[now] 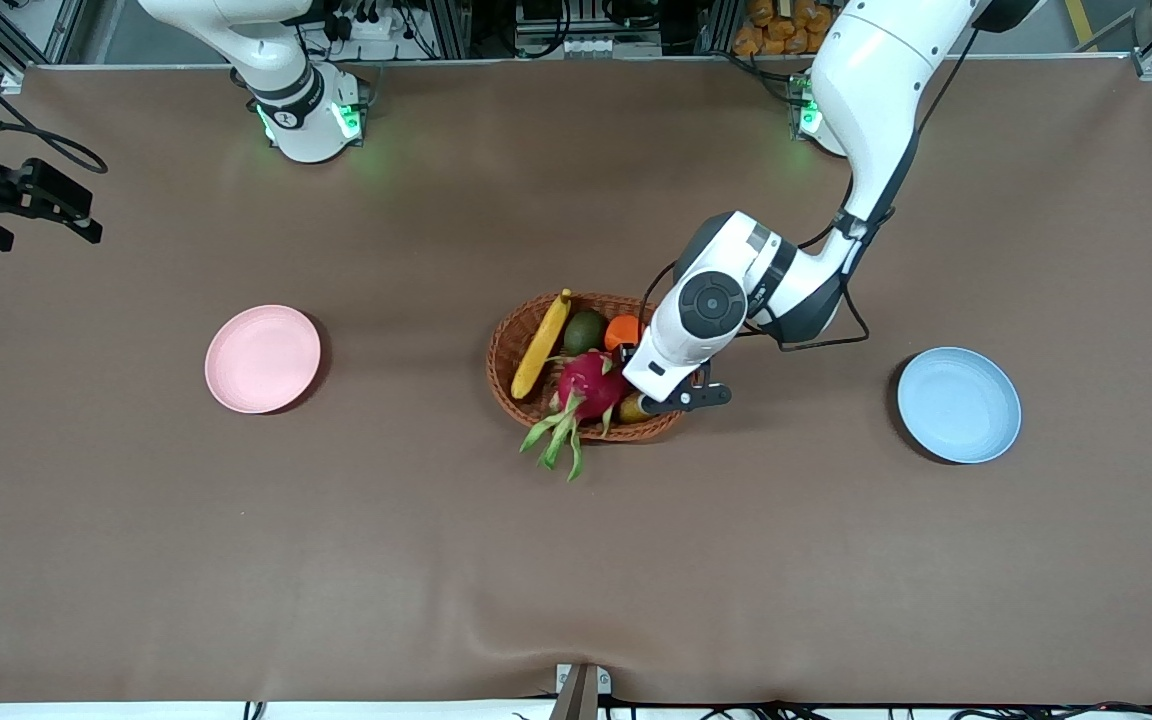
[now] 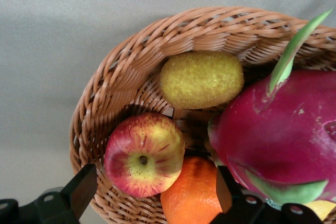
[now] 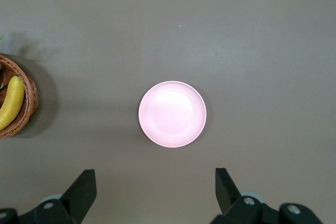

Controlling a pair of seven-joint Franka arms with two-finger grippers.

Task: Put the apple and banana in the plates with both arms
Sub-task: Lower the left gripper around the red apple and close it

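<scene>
My left gripper should next grab the apple's rounded sides, to put it on the blue plate (image 1: pixel 959 404).
The apple (image 2: pixel 144 153), red with yellow mottling, lies in the brown woven basket (image 1: pixel 511 340) against the orange fruit (image 2: pixel 191 195). My left gripper (image 2: pixel 155 182) is open just above them, one finger outside the basket rim and the other by the dragon fruit (image 2: pixel 283 129). In the front view the left arm's wrist (image 1: pixel 696 320) hides the apple. The banana (image 1: pixel 541 343) lies along the basket's side toward the right arm's end, and shows in the right wrist view (image 3: pixel 10 102). My right gripper (image 3: pixel 152 182) is open and empty, high over the table by the pink plate (image 3: pixel 172 114). The pink plate (image 1: pixel 263 358) and blue plate (image 1: pixel 959 404) hold nothing.
The basket also holds a dark green fruit (image 1: pixel 584 330), an orange fruit (image 1: pixel 623 332), a magenta dragon fruit (image 1: pixel 591 385) with leaves over the rim, and a yellow-green fruit (image 2: pixel 202 80). Bare brown table lies between the basket and each plate.
</scene>
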